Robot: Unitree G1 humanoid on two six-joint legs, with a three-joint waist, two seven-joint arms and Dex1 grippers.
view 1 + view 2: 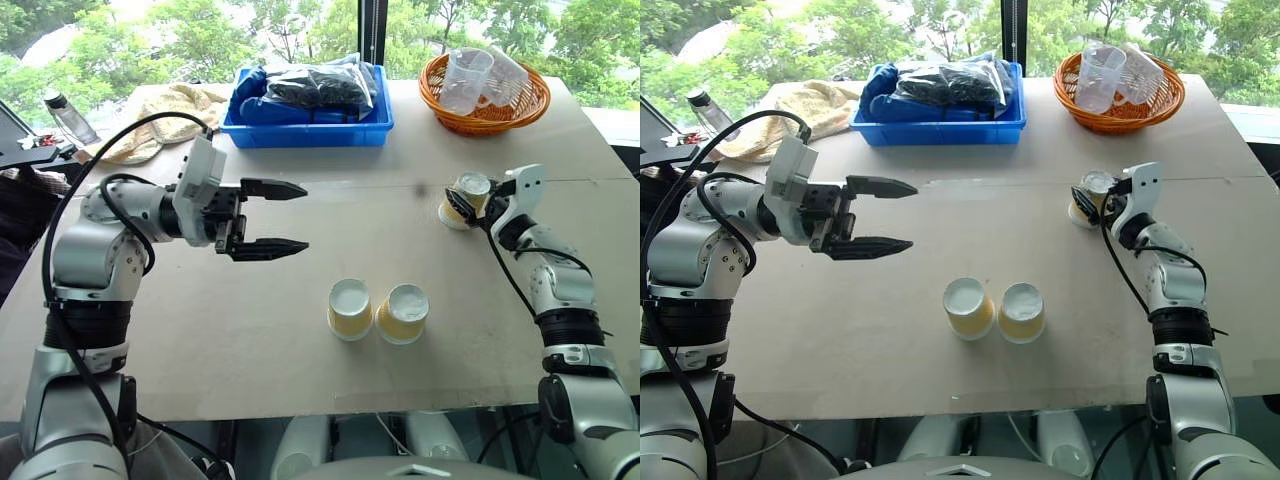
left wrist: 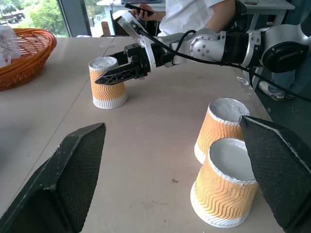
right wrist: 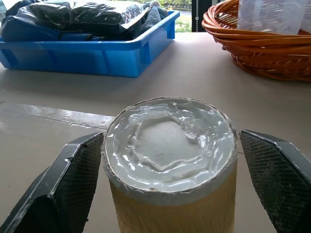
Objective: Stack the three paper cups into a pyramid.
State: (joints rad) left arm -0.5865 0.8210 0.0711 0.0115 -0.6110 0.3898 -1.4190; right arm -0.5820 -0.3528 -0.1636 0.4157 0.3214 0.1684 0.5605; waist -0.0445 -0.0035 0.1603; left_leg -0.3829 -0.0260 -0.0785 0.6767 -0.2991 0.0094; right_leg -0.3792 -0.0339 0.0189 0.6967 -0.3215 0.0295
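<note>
The right gripper is ready to close on the paper cup [image 3: 171, 208] now, because its fingers are beside the cup, below the cup's top rim in the right wrist view.
Two tan paper cups [image 1: 350, 308] [image 1: 402, 313] stand upside down, side by side and touching, at the table's front middle. The third paper cup [image 1: 472, 184] stands upside down at the right, apart from them. My right gripper [image 1: 462, 203] is open and level, with a finger on each side of this cup; the right wrist view shows the cup [image 3: 170, 160] filling the gap between the pads, and I cannot tell if they touch it. My left gripper [image 1: 305, 216] hovers open and empty above the table, left of the pair and pointing right.
A blue bin [image 1: 310, 132] of dark bags sits at the back centre. An orange basket [image 1: 500, 120] holding clear plastic cups is at the back right. A towel [image 1: 170, 115] and a bottle [image 1: 65, 115] lie at the back left. A person [image 2: 194, 14] sits beyond the right edge.
</note>
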